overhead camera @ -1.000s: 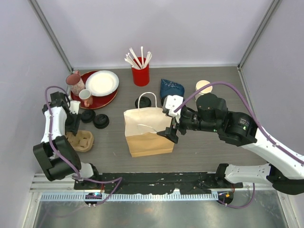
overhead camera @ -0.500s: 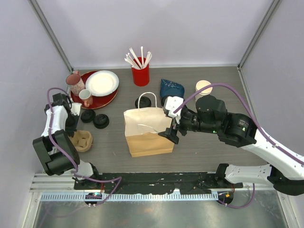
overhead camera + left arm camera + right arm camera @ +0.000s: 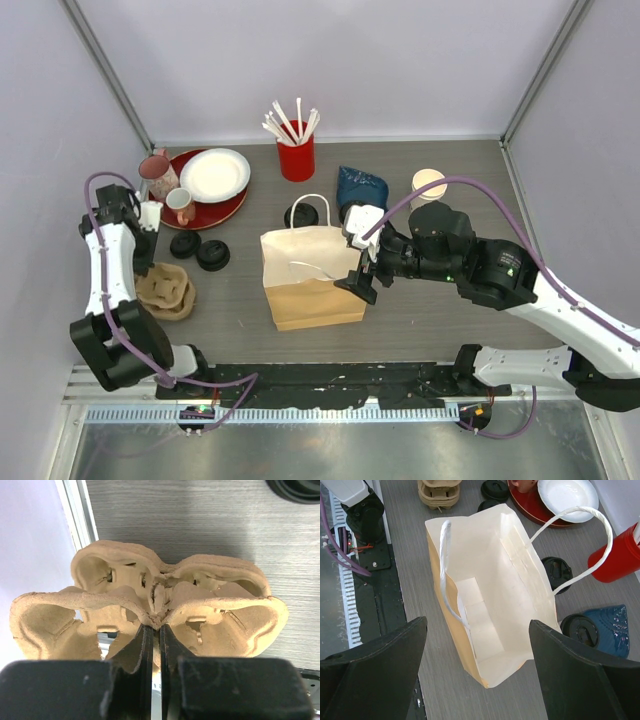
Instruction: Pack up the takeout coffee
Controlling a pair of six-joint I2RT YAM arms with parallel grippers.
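I should next grab the brown cardboard cup carrier by its outer edge (image 3: 193,293) (image 3: 440,503) with my right gripper. Its wells then stay free to hold the coffee cups.
Two black cup lids (image 3: 185,243) (image 3: 212,255) lie left of the open paper bag (image 3: 305,275); they also show in the right wrist view (image 3: 495,489). My left gripper (image 3: 153,268) is shut on the middle rib of a brown pulp cup carrier (image 3: 168,290), which is lifted above a second carrier at the table's left edge. The left wrist view shows the fingers (image 3: 141,647) pinching the carrier (image 3: 210,605). My right gripper (image 3: 362,268) is open and empty beside the bag's right side; in its wrist view it (image 3: 477,625) is spread wide over the open, empty bag (image 3: 490,580).
Two more black lids (image 3: 303,214) (image 3: 352,212) lie behind the bag; I cannot tell what is under them. A blue pouch (image 3: 362,185), lidless cream cup (image 3: 428,185), red straw holder (image 3: 296,158), and a red tray (image 3: 215,212) with a plate and pink mug (image 3: 155,172) stand behind.
My left wrist has risen a little with the carrier in its grip; the carrier has shifted a little left and tipped. The right arm has barely moved.
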